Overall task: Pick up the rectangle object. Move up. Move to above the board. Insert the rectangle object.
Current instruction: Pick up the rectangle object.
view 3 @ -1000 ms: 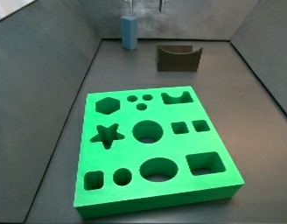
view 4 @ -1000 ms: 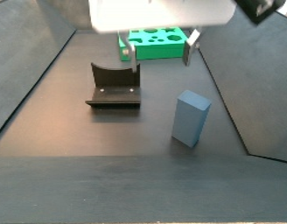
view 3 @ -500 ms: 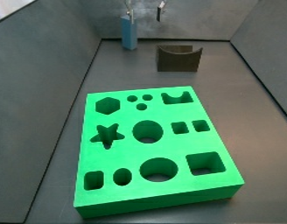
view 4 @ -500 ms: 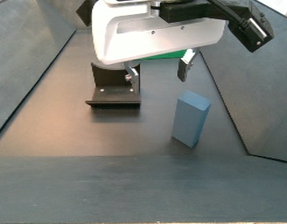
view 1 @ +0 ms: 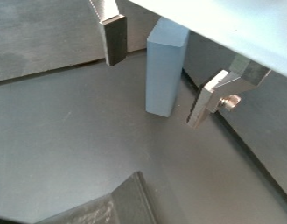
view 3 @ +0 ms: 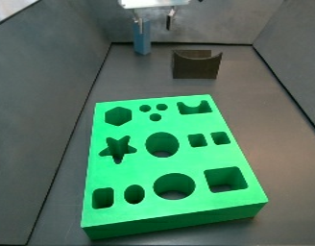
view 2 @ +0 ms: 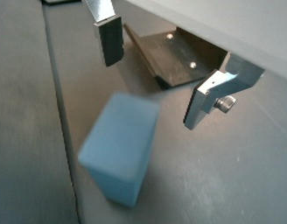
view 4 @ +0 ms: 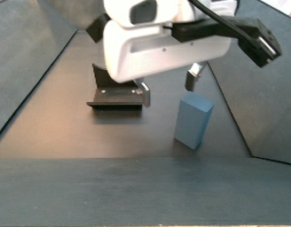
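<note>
Next, the gripper picks up the rectangle object by its top end [view 1: 167, 33]. That leaves its bottom end free to enter the board.
The rectangle object [view 4: 194, 121] is a slim light-blue block. It stands upright on the dark floor and shows in both side views [view 3: 141, 36] and both wrist views [view 1: 167, 70] [view 2: 120, 159]. My gripper [view 4: 166, 82] is open and empty. It hangs just above and slightly behind the block's top, not touching it. In a wrist view the block shows between the two fingers [view 1: 113, 39], below their tips. The gripper also shows at the far end of the floor [view 3: 154, 17]. The green board [view 3: 171, 163] with cut-out holes lies flat, far from the block.
The dark fixture [view 4: 116, 93] stands on the floor beside the block, also seen in a side view [view 3: 194, 61] and a wrist view [view 2: 175, 59]. Grey walls [view 3: 70, 67] close in the floor on both sides.
My gripper has come down and moved closer to the light-blue block, still open. The block and board have not moved.
</note>
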You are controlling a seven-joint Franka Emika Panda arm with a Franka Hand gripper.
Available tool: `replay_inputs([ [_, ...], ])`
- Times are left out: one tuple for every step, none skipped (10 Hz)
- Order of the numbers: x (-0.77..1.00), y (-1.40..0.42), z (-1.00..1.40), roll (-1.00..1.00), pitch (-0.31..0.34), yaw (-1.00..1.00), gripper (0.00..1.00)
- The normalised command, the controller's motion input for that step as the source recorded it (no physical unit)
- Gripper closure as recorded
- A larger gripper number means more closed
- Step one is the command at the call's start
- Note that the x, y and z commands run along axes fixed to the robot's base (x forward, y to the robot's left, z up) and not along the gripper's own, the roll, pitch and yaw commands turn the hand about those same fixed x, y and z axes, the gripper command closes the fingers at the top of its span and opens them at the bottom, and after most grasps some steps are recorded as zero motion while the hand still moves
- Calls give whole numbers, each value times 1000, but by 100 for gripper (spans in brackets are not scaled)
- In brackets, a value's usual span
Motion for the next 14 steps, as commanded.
replay_inputs([
  [-294, 26, -106, -94, -97, 380, 0],
  [-406, 169, -189, -79, -113, 286, 0],
  [-223, 174, 0, -147, -49, 214, 0],
  [-143, 203, -11, -91, -19, 49, 0],
  [-197, 234, -20, -77, -21, 60, 0],
  [-177, 231, -3, -89, -17, 149, 0],
  [-97, 129, -40, -54, -23, 200, 0],
  [0, 43, -91, -34, -14, 286, 0],
  [0, 0, -197, -50, -20, 523, 0],
  [31, 0, -277, -67, -31, 577, 0],
  [57, 26, -220, -54, -20, 551, 0],
  [0, 60, 0, -20, 0, 200, 0],
  [0, 0, 0, 0, 0, 0, 0],
  [0, 0, 0, 0, 0, 0, 100],
])
